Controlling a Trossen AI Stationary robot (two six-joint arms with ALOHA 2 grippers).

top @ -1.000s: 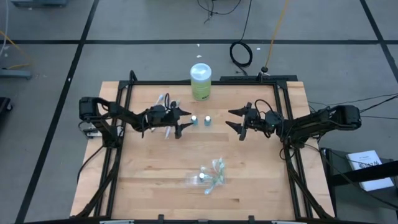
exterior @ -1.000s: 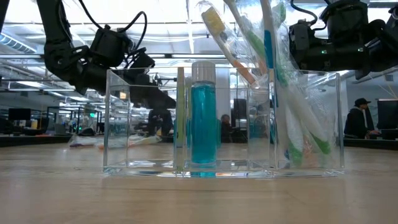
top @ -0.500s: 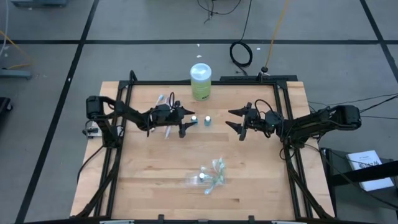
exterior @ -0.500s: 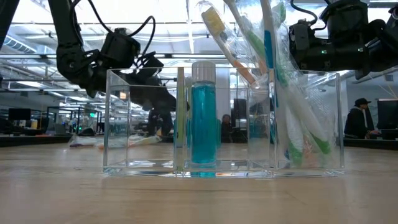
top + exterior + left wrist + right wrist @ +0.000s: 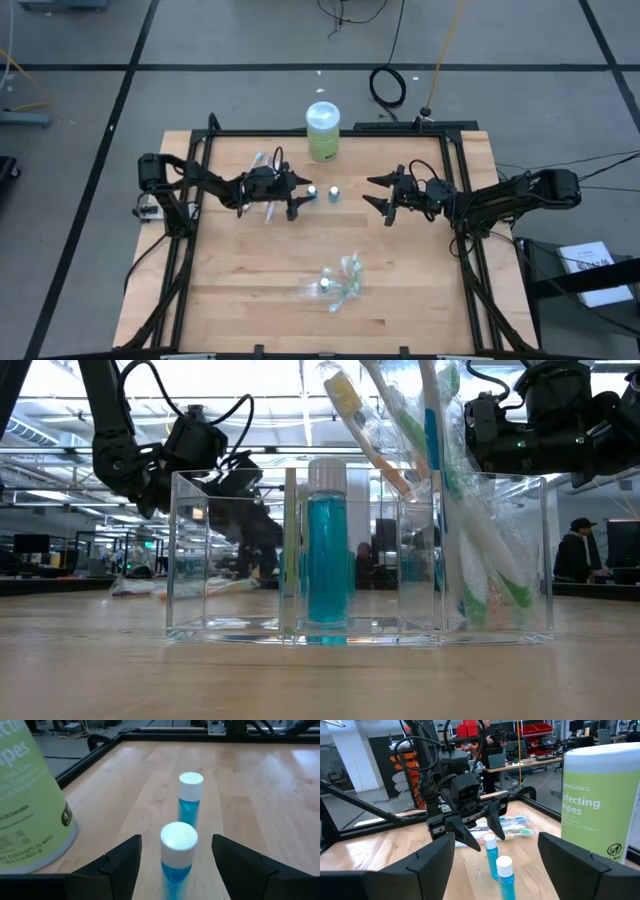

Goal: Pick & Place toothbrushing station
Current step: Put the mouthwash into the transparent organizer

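My left gripper should next grab the closer tube by its white cap (image 5: 178, 847), so the blue tube's blue body (image 5: 175, 881) stays free to slide into the holder.
Two tiny blue tubes with white caps stand upright on the wood table, one (image 5: 178, 851) close and one (image 5: 190, 795) behind it. My left gripper (image 5: 303, 198) is open. Its fingertips stand on either side of the closer tube with a gap on each side. My right gripper (image 5: 381, 196) waits open on the tubes' other side, pointing at them. A clear plastic holder (image 5: 360, 555) near the front edge has a third tube (image 5: 326, 550) in its middle compartment and several toothbrushes (image 5: 450, 510) leaning in an end compartment. More toothbrushes (image 5: 506, 826) lie flat behind my left gripper.
A tall green-and-white wipes canister (image 5: 322, 130) stands at the table's far edge, close behind the two tubes. A black frame (image 5: 200, 150) runs along the table's sides. Bare wood lies between the tubes and the holder (image 5: 338, 283).
My left gripper has crept a little toward the table's right, closing on the nearer tube, still open. The tubes and my right gripper have kept still.
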